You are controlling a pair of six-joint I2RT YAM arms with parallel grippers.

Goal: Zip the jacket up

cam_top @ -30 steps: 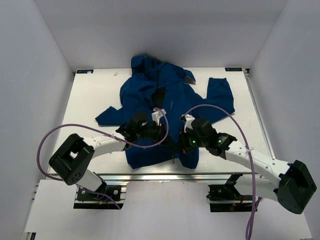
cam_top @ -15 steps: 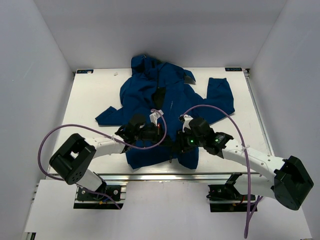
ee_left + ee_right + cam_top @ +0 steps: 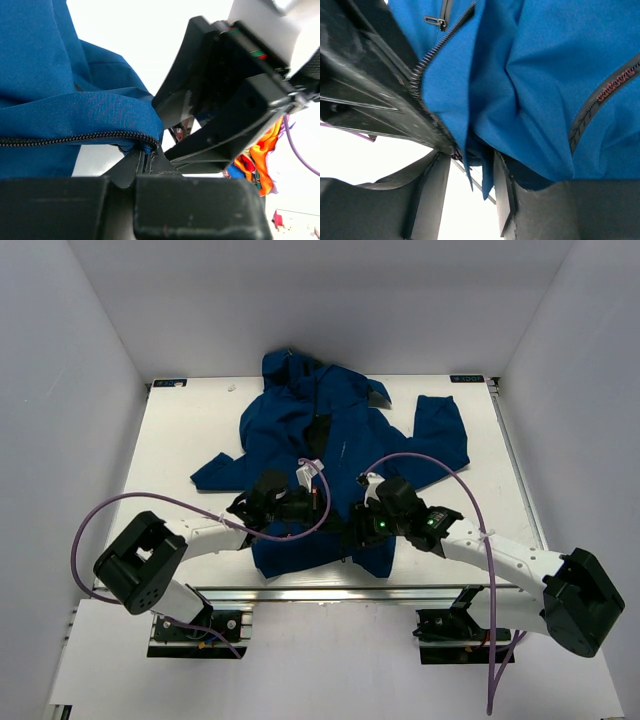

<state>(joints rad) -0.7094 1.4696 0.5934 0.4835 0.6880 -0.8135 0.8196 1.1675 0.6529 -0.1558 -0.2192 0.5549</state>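
My right gripper pinches the jacket's loose fold at the hem (image 3: 348, 531) (image 3: 480, 159) next, beside the zipper's bottom end, to line up the fold for zipping.
The dark blue jacket (image 3: 320, 430) lies spread on the white table (image 3: 180, 430), hood at the far side and hem toward the arms. My left gripper (image 3: 322, 508) is at the hem's centre. In the left wrist view the left gripper (image 3: 145, 159) is shut on the bottom end of one front edge, where the black zipper teeth (image 3: 75, 138) end. My right gripper (image 3: 352, 528) sits just to its right. In the right wrist view the right gripper (image 3: 470, 190) is open, with a loose fold of the jacket (image 3: 540, 75) hanging between the fingers (image 3: 437, 195), unclamped.
The jacket's sleeves (image 3: 440, 435) spread out to both sides. Purple cables (image 3: 440, 465) loop over both arms. A metal rail (image 3: 330, 592) runs along the table's front edge, just below the hem. White walls enclose the table on three sides.
My right gripper has gone from shut to open and shifted slightly left toward the hem's centre. My left gripper has closed on the zipper edge.
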